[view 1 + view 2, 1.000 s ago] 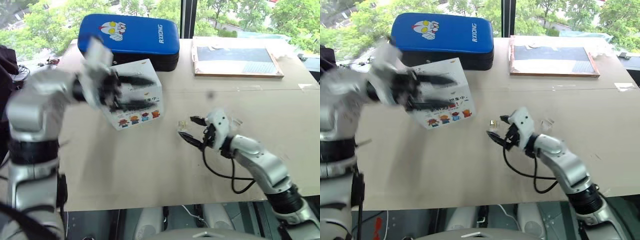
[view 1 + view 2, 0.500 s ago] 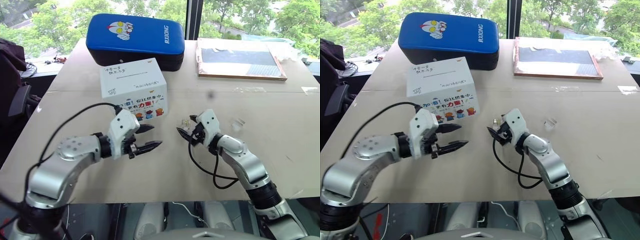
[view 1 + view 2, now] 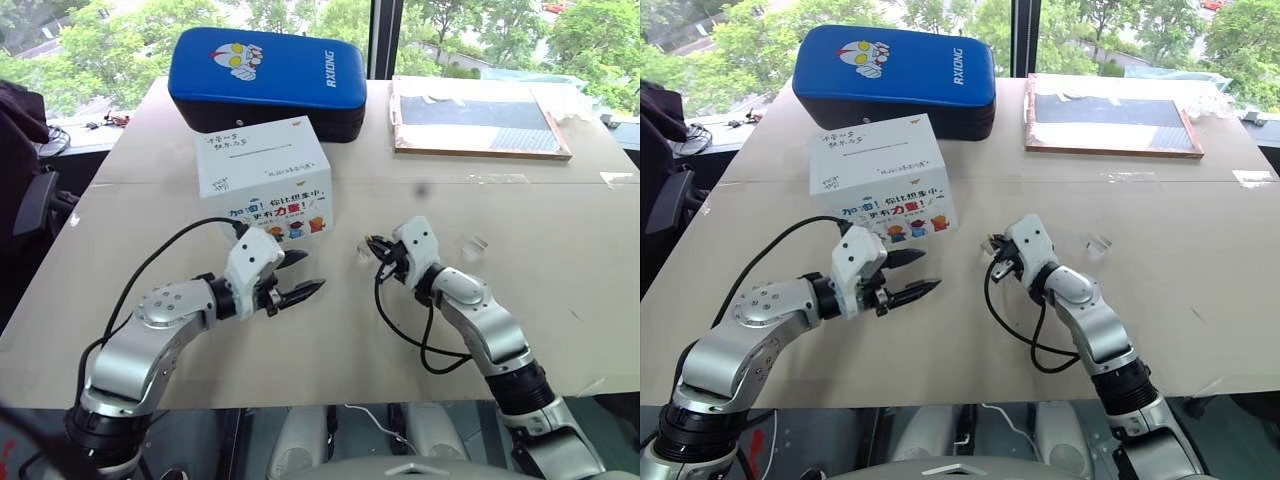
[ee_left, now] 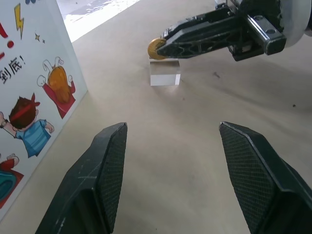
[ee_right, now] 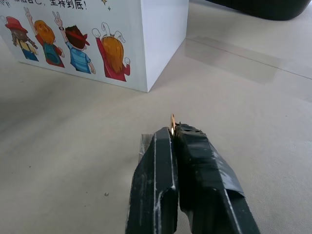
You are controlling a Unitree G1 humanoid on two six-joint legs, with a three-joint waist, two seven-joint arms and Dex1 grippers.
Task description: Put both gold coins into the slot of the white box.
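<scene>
My right gripper's fingers cover one side of the gold coin. My left gripper should grip its bare outer half (image 3: 368, 239) next.
The white box (image 3: 265, 185) with cartoon figures on its front stands left of the table's middle, with a thin slot (image 3: 262, 147) in its top. My right gripper (image 3: 372, 243) is shut on a gold coin (image 4: 156, 48), pinched on edge at its fingertips (image 5: 172, 126) just above a small clear block (image 4: 165, 77). It is right of the box's front corner. My left gripper (image 3: 305, 273) hovers open and empty low over the table in front of the box, pointing toward the right gripper (image 4: 195, 34). Further right lies another small clear piece (image 3: 475, 245); I cannot tell if a coin is on it.
A blue padded case (image 3: 265, 70) lies behind the box. A wood-framed board (image 3: 480, 115) sits at the back right. Black cables loop from both wrists onto the table (image 3: 330, 350). A dark bag (image 3: 15, 130) is off the left edge.
My right gripper has closed on the gold coin at the clear block. The left arm came down from in front of the box to just above the table, still open.
</scene>
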